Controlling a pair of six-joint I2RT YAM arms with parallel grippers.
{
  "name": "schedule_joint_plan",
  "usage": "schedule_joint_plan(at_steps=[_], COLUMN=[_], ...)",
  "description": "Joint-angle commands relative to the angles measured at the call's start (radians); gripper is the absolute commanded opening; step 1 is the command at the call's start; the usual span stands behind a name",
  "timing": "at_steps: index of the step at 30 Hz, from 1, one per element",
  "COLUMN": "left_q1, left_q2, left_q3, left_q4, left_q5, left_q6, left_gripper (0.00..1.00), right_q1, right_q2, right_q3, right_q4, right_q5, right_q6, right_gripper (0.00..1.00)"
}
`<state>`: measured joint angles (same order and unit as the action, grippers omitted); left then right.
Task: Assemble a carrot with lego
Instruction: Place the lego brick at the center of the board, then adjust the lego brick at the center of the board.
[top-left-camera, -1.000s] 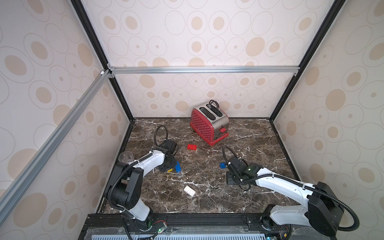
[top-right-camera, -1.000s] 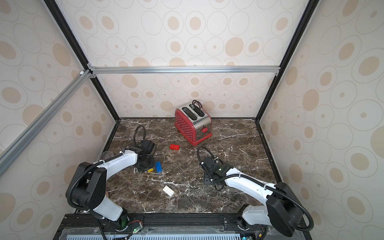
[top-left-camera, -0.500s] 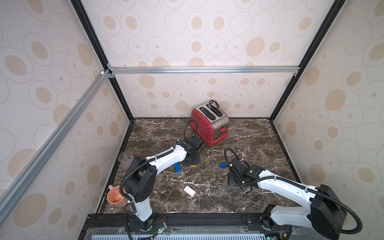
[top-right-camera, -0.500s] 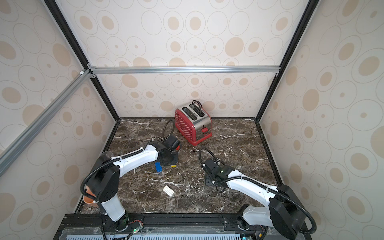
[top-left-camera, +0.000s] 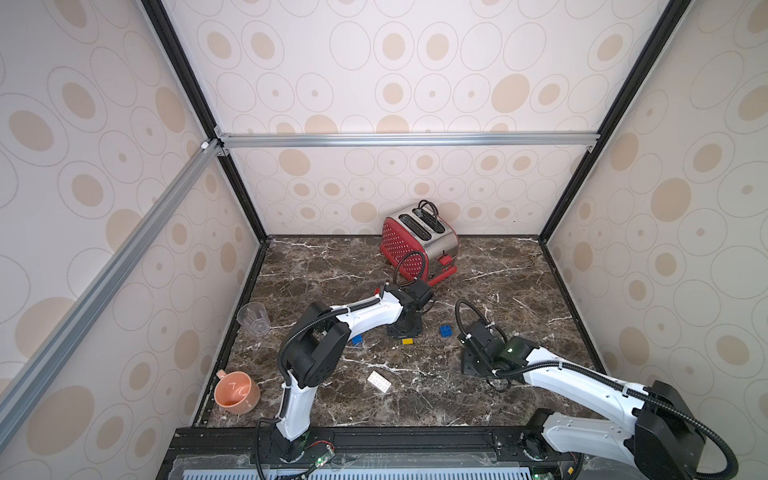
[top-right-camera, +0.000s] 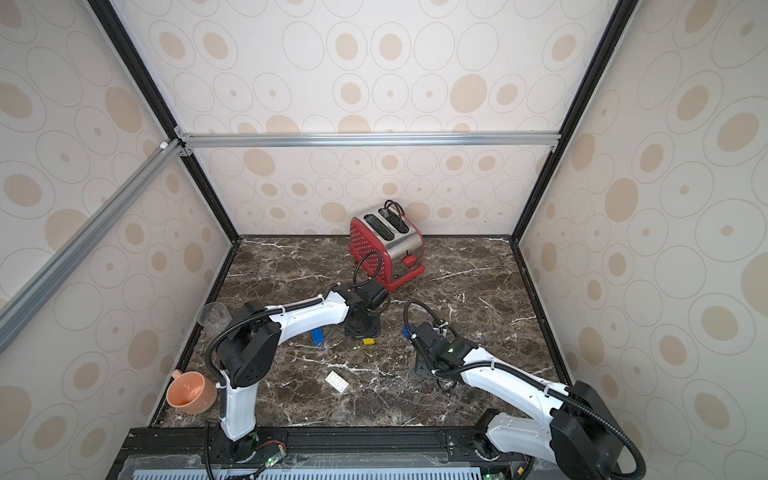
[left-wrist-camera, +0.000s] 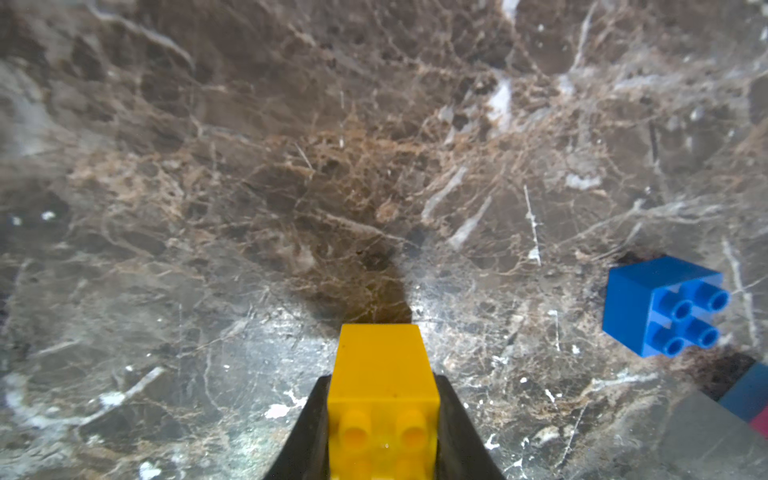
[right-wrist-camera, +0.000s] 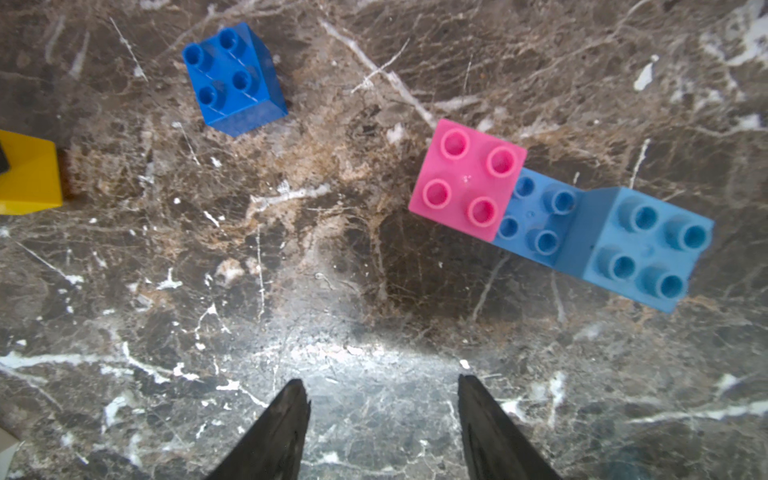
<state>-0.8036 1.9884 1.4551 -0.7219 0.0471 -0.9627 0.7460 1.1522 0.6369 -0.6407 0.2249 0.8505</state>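
My left gripper opens next, since the yellow brick's lower edge (top-left-camera: 407, 343) (left-wrist-camera: 380, 327) meets its shadow on the tabletop. Once released, the yellow brick would stay standing.
My left gripper (left-wrist-camera: 382, 384) is shut on a yellow lego brick (left-wrist-camera: 384, 374), studs facing the camera, held low over the marble at the table's middle (top-left-camera: 407, 341). My right gripper (right-wrist-camera: 382, 415) hangs open over bare marble with nothing between its fingers. Ahead of it in the right wrist view lies a partly built piece: a pink brick (right-wrist-camera: 467, 178) and a light blue brick (right-wrist-camera: 644, 249) on a longer blue brick (right-wrist-camera: 540, 216). A loose blue brick (top-left-camera: 446, 331) sits between the two grippers. Another blue brick (top-left-camera: 356, 340) and a white brick (top-left-camera: 379, 381) lie apart. The red brick is hidden.
A red toaster (top-left-camera: 419, 245) stands at the back centre, just behind my left wrist. A clear glass (top-left-camera: 253, 318) and an orange mug (top-left-camera: 237, 390) stand along the left edge. Walls close in the table on three sides.
My left arm has swung from the table's left side to the middle, carrying the yellow brick and leaving a blue brick behind. The right arm has barely moved.
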Motion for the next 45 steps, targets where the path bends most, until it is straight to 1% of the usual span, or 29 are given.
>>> schedule_joint_plan(at_steps=[1,4,11,15,18,19,22,25,28,30,34,36,38,42,45], left_q1=[-0.013,-0.016,-0.023,-0.026,-0.025,-0.025,-0.017,0.020,0.087,0.111,0.124,0.140,0.171,0.238,0.248], left_q2=[0.018,0.013,-0.002,-0.081,-0.162,-0.192,-0.267,-0.331,-0.370,-0.391,-0.393,-0.392,-0.391,-0.389,-0.361], left_q3=[0.050,0.050,0.061,0.048,0.003,-0.021,-0.089,-0.169,-0.253,-0.300,-0.349,-0.383,-0.423,-0.507,-0.495], left_q4=[-0.053,-0.054,-0.075,-0.115,-0.147,-0.156,-0.183,-0.196,-0.169,-0.140,-0.111,-0.080,-0.026,0.153,0.202], left_q5=[-0.027,-0.032,-0.049,-0.123,-0.183,-0.205,-0.254,-0.292,-0.269,-0.265,-0.250,-0.225,-0.174,-0.052,-0.013], left_q6=[-0.030,-0.033,-0.032,-0.011,0.019,0.028,0.035,0.028,0.033,0.047,0.076,0.073,0.071,0.077,0.105], left_gripper=[0.34,0.46,0.62,0.75,0.82,0.83,0.85,0.85,0.92,0.95,0.94,0.94,0.95,0.95,0.94], right_q1=[0.006,0.005,0.005,0.006,0.019,0.034,0.077,0.099,0.107,0.111,0.112,0.113,0.113,0.112,0.112], right_q2=[-0.008,-0.005,-0.009,0.000,0.053,0.078,0.151,0.193,0.208,0.208,0.178,0.156,0.136,0.115,0.102], right_q3=[-0.012,-0.012,-0.009,0.003,0.040,0.062,0.128,0.154,0.155,0.157,0.151,0.143,0.133,0.120,0.118], right_q4=[-0.021,-0.015,-0.016,0.009,0.048,0.049,0.050,0.078,0.104,0.104,0.078,0.070,0.061,0.054,0.046], right_q5=[0.023,0.020,0.021,-0.018,-0.085,-0.090,-0.090,-0.099,-0.107,-0.105,-0.084,-0.069,-0.055,-0.031,-0.012], right_q6=[0.027,0.027,0.021,-0.014,-0.068,-0.080,-0.106,-0.104,-0.093,-0.092,-0.091,-0.090,-0.086,-0.079,-0.077], right_gripper=[0.61,0.61,0.62,0.62,0.64,0.64,0.65,0.65,0.66,0.66,0.66,0.66,0.66,0.66,0.65])
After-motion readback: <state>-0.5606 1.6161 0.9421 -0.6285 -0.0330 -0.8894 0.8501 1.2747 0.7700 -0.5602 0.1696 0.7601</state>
